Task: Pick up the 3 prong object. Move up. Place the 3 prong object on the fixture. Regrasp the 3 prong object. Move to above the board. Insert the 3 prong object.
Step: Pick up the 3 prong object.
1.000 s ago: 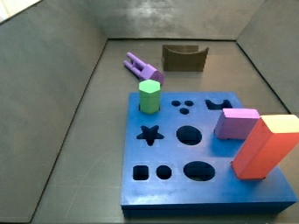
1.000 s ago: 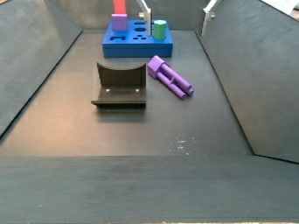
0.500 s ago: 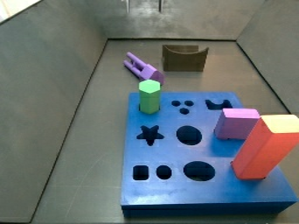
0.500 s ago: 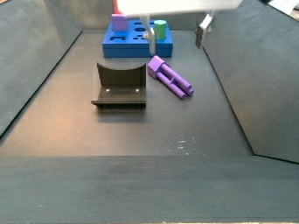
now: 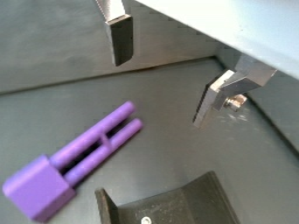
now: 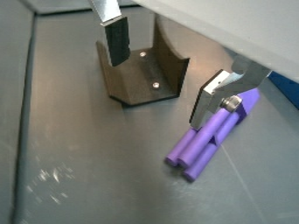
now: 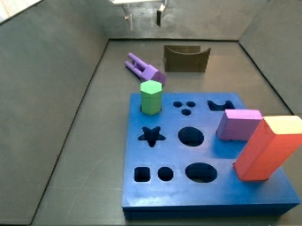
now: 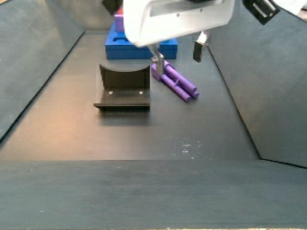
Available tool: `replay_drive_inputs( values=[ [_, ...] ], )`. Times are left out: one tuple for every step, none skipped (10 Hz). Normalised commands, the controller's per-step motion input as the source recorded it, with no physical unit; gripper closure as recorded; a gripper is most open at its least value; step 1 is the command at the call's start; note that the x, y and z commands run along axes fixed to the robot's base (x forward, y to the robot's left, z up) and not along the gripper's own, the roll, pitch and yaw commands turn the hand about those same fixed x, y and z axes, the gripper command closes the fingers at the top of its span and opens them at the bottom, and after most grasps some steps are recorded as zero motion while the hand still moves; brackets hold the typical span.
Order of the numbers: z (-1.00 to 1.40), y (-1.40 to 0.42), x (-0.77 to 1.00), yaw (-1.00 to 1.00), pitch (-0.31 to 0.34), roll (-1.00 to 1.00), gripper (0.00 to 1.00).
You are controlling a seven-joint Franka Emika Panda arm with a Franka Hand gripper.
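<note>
My gripper grabs the 3 prong object by its prongs next, to set it on the fixture (image 7: 186, 58) (image 5: 159, 203) for regrasping.
The 3 prong object (image 7: 141, 66) is a light purple block lying flat on the floor beside the fixture (image 7: 186, 58), prongs pointing away from its blunt end. Both wrist views show it, the 3 prong object (image 5: 82, 157) to one side of the fingers and the 3 prong object (image 6: 211, 144) just beyond one fingertip. My gripper (image 8: 178, 54) hangs open above it, and nothing is between its fingers (image 6: 114, 39). The gripper (image 7: 143, 16) is high at the back in a side view. The blue board (image 7: 207, 150) lies nearer, with its cut-out holes.
On the board stand a green hexagonal peg (image 7: 151, 97), a pink-purple cube (image 7: 239, 124) and a tall orange-red block (image 7: 269, 146). Sloping grey walls close in the floor on both sides. The fixture (image 8: 124, 87) sits right next to the purple piece.
The gripper has come down into the side views, from barely visible at the top to hanging just over the 3 prong object. The pieces have not moved.
</note>
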Motion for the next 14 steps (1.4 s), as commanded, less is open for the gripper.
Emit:
replay_drive_inputs(
  values=[
    [-0.33,-0.35,-0.25,0.71,-0.049,0.17,0.0],
    [-0.39,-0.38,-0.38,0.71,-0.071,0.19,0.0],
    [-0.35,-0.42,-0.19,0.61,-0.049,0.16,0.0],
    [-0.41,-0.45,-0.15,0.42,-0.05,0.12,0.0],
    [-0.57,-0.46,-0.01,0.32,-0.05,0.07,0.0],
    [-0.59,-0.38,-0.07,0.19,-0.066,0.06,0.0],
    [-0.64,-0.1,-0.04,0.17,-0.091,0.03,0.0],
    [-0.69,0.0,0.0,0.06,-0.07,0.01,0.0],
    [-0.7,0.01,-0.15,-0.07,-0.044,0.0,0.0],
    [-0.65,0.0,-0.24,-0.32,-0.057,0.0,0.0],
    [-0.63,0.04,-0.17,-0.46,-0.007,0.0,0.0],
    [-0.59,0.0,-0.21,-0.8,-0.034,0.0,0.0],
    [-0.59,0.0,-0.21,-0.96,-0.019,0.0,0.0],
    [-0.39,0.0,-0.3,-0.87,0.0,0.01,0.0]
  ],
)
